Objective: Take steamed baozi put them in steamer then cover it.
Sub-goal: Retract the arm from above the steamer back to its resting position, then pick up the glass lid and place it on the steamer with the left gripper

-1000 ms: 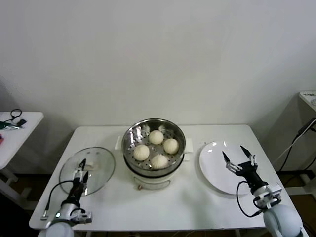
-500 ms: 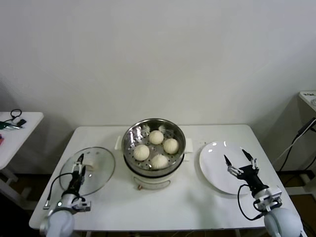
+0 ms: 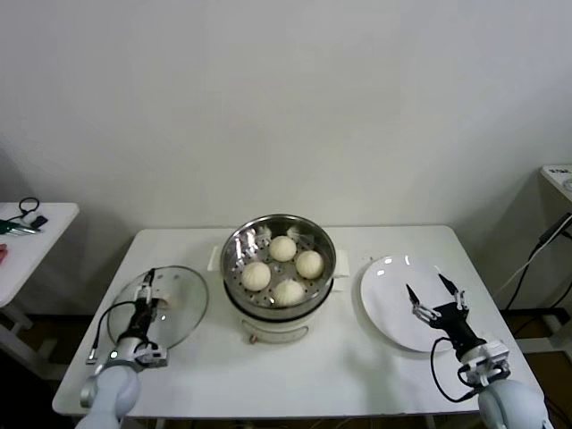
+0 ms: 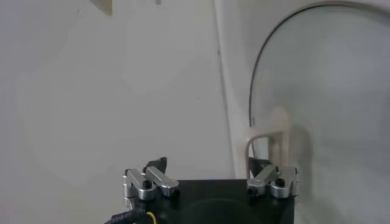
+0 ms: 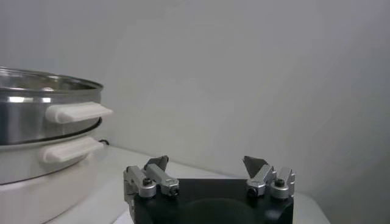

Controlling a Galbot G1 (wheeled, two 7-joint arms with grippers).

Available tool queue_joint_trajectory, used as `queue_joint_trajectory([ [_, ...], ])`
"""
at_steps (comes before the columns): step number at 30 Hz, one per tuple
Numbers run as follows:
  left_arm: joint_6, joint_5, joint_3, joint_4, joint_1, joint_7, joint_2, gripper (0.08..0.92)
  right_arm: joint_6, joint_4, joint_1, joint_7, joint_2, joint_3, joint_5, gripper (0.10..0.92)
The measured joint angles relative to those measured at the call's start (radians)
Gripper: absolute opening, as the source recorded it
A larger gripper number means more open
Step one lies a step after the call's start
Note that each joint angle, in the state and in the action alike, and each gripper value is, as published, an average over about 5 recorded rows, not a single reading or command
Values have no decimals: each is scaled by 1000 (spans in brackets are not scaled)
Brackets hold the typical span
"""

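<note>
I should close my left gripper on the lid's handle.
Several cream-white baozi (image 3: 283, 248) sit inside the shiny steel steamer (image 3: 231, 253) at the table's middle, uncovered. The cover (image 3: 183, 308), a clear glass lid, lies flat on the table left of the steamer. My left gripper (image 3: 147, 290) hovers open over the lid's near-left part, beside its cream bar handle (image 4: 268, 131). In the left wrist view the left gripper (image 4: 208, 164) holds nothing and the cover (image 4: 329, 91) fills one side. My right gripper (image 3: 433, 290) stands open and empty over the white plate (image 3: 386, 290). The right gripper (image 5: 206, 162) faces the back wall, with the steamer (image 5: 36, 112) off to the left.
The white table (image 3: 357, 357) ends close behind both grippers at its front edge. A small side table (image 3: 36, 228) with scissors and tools stands far left. Another surface (image 3: 559, 174) shows at the right edge, with a dark cable hanging below it.
My left gripper has moved forward over the cover, closer to its handle. My right gripper has drawn back slightly toward the table's front. Baozi, steamer and cover have not moved.
</note>
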Motion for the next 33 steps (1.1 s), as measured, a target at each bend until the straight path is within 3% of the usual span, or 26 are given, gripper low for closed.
queue_joint_trajectory([
  [4, -4, -1, 1, 20, -15, -2, 0, 778, 3, -5, 1, -1, 5, 0, -6, 823],
  [24, -32, -32, 3, 43, -24, 0, 5, 204, 14, -34, 19, -4, 21, -3, -28, 823],
  [27, -30, -46, 6, 28, -15, 3, 11, 153, 16, -38, 20, -5, 20, -3, -30, 823],
  [33, -19, -81, 7, -25, 12, 9, 24, 147, 17, -44, 26, -6, 18, -4, -30, 823],
])
